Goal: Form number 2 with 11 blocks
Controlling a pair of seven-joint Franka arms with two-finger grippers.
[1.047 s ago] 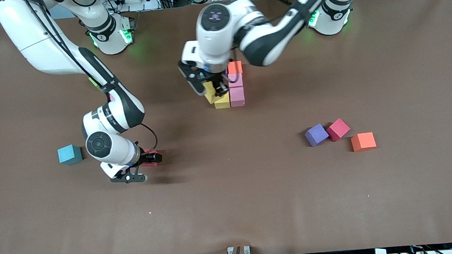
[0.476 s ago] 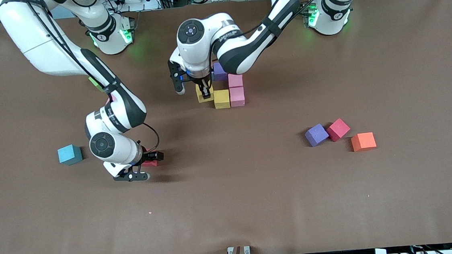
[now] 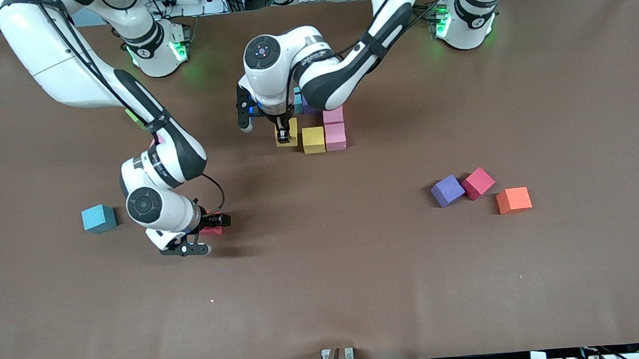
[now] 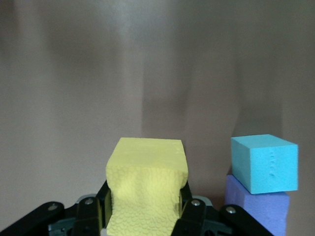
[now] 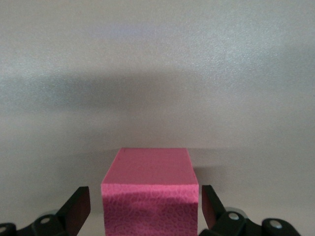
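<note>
My right gripper should grip the red block by its opposite sides next. That will extend the number 2 beside the yellow block.
My left gripper [image 3: 284,134] is shut on a yellow block [image 3: 288,131], held above the table beside the second yellow block [image 3: 313,140], toward the right arm's end. In the left wrist view the yellow block [image 4: 146,187] sits squeezed between the fingers. Two pink blocks [image 3: 334,127] adjoin the second yellow one. A purple block [image 3: 309,108] and a light blue one [image 3: 297,97] lie just farther from the camera, also in the left wrist view [image 4: 266,162]. My right gripper [image 3: 207,228] is open around a red block [image 3: 213,231] on the table, with gaps on both sides [image 5: 150,194].
A light blue block [image 3: 98,218] lies toward the right arm's end. A purple block [image 3: 447,190], a red block [image 3: 478,182] and an orange block [image 3: 514,199] lie together toward the left arm's end. The brown table [image 3: 328,293] is bare nearer the camera.
My left gripper has turned and carried the yellow block a little toward the right arm's end, straightening it. Its arm now covers the orange block seen earlier. The right gripper has hardly moved.
</note>
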